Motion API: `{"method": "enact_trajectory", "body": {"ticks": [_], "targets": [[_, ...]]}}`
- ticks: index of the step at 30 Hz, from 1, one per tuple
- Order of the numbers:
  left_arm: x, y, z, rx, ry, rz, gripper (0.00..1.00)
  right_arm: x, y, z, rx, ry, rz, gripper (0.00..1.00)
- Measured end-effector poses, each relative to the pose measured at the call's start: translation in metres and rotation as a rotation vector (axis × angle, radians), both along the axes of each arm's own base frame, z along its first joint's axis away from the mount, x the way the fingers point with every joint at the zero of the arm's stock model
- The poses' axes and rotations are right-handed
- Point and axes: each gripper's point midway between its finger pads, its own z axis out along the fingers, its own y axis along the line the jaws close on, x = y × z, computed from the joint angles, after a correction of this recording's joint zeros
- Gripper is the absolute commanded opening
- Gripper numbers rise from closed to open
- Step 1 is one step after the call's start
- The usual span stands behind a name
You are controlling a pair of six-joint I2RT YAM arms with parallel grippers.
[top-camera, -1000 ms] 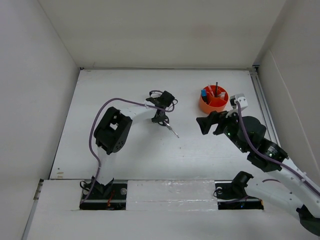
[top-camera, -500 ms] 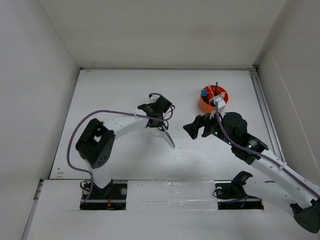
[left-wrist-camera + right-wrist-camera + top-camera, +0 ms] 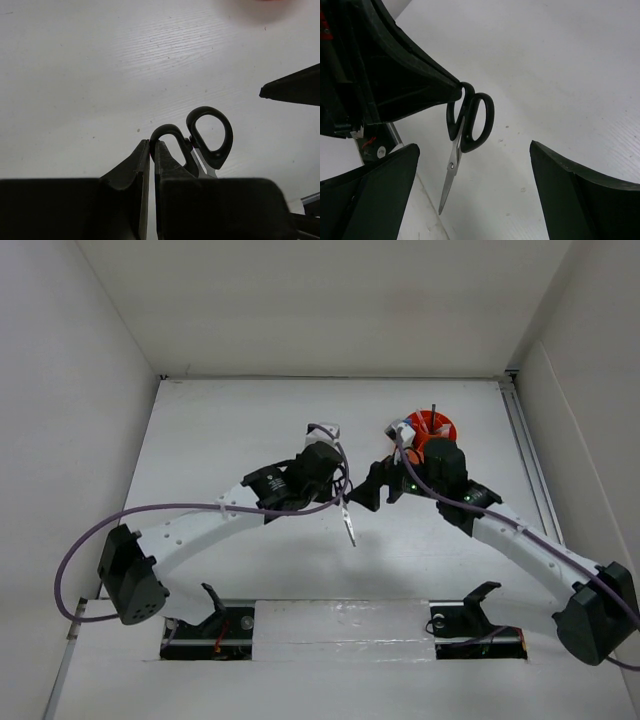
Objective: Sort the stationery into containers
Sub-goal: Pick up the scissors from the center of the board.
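My right gripper reaches the scissors (image 3: 470, 122) and grabs their free handle loop (image 3: 490, 119) next, since this leaves the blades free to go into the orange organiser.
My left gripper (image 3: 338, 496) is shut on one handle loop of the black-handled scissors (image 3: 348, 525) and holds them above the table, blades hanging down. In the left wrist view the left gripper (image 3: 152, 146) pinches the loop of the scissors (image 3: 212, 140). My right gripper (image 3: 364, 496) is open and empty, just right of the scissors. In the right wrist view the right gripper (image 3: 474, 146) faces the scissors (image 3: 470, 122), its fingers apart from them. The orange organiser (image 3: 441, 427) stands behind the right arm, partly hidden, with a dark pen upright in it.
White walls enclose the table on three sides. The tip of a right finger (image 3: 292, 90) shows at the right edge of the left wrist view. Both arm bases sit on the near rail (image 3: 340, 625).
The left arm has carried the scissors rightward and nearer. The right gripper has moved left from beside the organiser to just right of the scissors.
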Motion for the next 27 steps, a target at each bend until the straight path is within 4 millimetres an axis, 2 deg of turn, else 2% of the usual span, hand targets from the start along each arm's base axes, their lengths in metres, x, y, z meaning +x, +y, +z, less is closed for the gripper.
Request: {"method": "enact_trajectory", "body": {"ticks": [6, 12, 20, 23, 24, 25, 27], "targets": [[-0.005, 0.014, 0.011, -0.01, -0.023, -0.006, 0.0, 0.0, 0.012, -0.006, 0.011, 0.023, 0.067, 0.97], [-0.009, 0.017, 0.028, -0.052, -0.058, -0.018, 0.0, -0.002, 0.027, -0.005, 0.07, 0.044, 0.138, 0.95], [-0.012, 0.014, 0.026, -0.062, -0.056, -0.049, 0.0, -0.01, 0.052, -0.002, 0.148, 0.078, 0.231, 0.81], [-0.013, 0.014, 0.027, -0.065, -0.055, -0.055, 0.0, -0.014, 0.061, -0.004, 0.165, 0.092, 0.259, 0.7], [-0.013, 0.014, 0.028, -0.067, -0.057, -0.056, 0.0, -0.015, 0.063, -0.005, 0.168, 0.098, 0.268, 0.52], [-0.014, 0.014, 0.029, -0.07, -0.058, -0.056, 0.0, -0.017, 0.066, -0.006, 0.172, 0.106, 0.276, 0.44], [-0.014, 0.015, 0.033, -0.08, -0.066, -0.056, 0.0, -0.02, 0.07, -0.009, 0.175, 0.119, 0.292, 0.36]]}}
